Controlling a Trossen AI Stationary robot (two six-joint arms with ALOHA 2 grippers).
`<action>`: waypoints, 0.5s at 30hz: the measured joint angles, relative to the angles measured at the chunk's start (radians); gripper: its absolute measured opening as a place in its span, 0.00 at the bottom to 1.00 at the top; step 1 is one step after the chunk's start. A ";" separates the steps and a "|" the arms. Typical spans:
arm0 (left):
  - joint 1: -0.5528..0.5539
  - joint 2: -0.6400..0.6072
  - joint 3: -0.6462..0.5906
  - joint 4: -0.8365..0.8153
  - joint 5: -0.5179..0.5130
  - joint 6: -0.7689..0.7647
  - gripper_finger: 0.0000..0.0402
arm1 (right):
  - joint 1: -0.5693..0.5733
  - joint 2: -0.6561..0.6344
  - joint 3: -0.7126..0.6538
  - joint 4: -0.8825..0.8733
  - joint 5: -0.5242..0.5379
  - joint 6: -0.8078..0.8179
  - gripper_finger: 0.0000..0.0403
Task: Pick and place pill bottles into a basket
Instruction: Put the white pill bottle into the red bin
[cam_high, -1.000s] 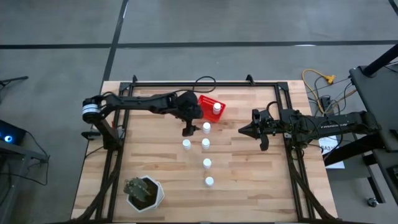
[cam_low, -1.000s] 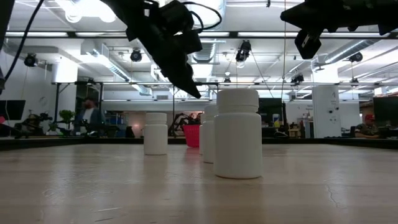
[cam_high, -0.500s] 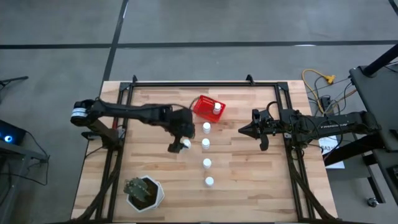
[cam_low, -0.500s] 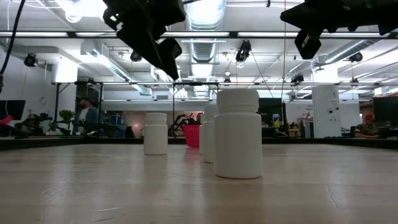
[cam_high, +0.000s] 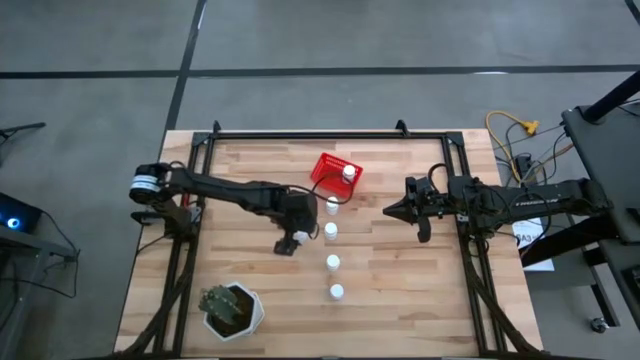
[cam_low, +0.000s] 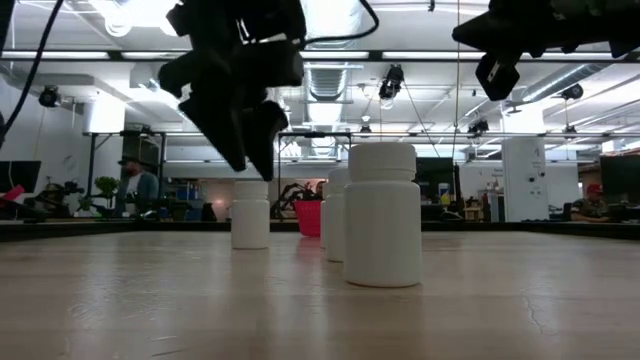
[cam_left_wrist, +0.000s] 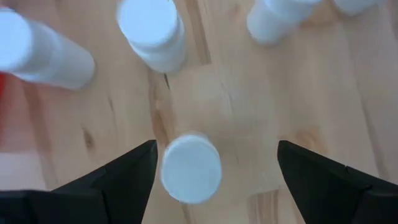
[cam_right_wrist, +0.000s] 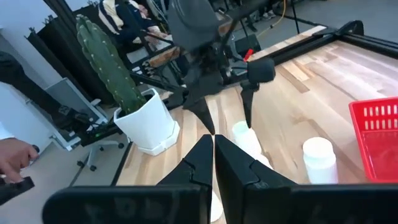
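I need to move my left gripper lower before I close it on the bottle. Its fingers stop above the bottle's white cap (cam_high: 300, 236), so they would miss if I closed now.
Several white pill bottles stand upright on the wooden table: three in a row (cam_high: 328, 231), (cam_high: 333, 263), (cam_high: 337, 292), one by the basket (cam_high: 332, 205), and one apart on the left (cam_high: 299, 238). Another bottle (cam_high: 348, 173) stands inside the red basket (cam_high: 330, 165) at the far middle. My left gripper (cam_high: 291, 241) hangs open over the left bottle (cam_left_wrist: 189, 168), which shows between its fingers (cam_left_wrist: 127, 177), nearer one of them. In the low view the gripper (cam_low: 240, 125) is just above that bottle (cam_low: 250, 215). My right gripper (cam_high: 388, 211) waits shut, raised at the right.
A cactus in a white hexagonal pot (cam_high: 232, 308) stands at the near left corner. Black frame rails (cam_high: 330, 135) run along the table's far, left and right sides. Bare wood lies at the near right (cam_high: 420, 300). People show in the room beyond.
My left gripper has swung from beside the basket toward the table's near edge, tipped further downward and sunk a little. It now hangs over the left bottle, still open. No bottle has moved.
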 joint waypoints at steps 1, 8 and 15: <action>0.000 0.006 -0.005 0.001 0.000 0.000 0.78 | 0.000 0.000 0.000 0.001 0.000 0.000 0.02; 0.000 0.016 -0.020 0.004 -0.030 -0.002 0.78 | 0.000 -0.005 0.000 -0.002 -0.002 0.000 0.02; 0.002 0.027 -0.024 0.004 -0.051 -0.001 0.78 | 0.000 -0.007 0.000 -0.005 -0.002 0.000 0.02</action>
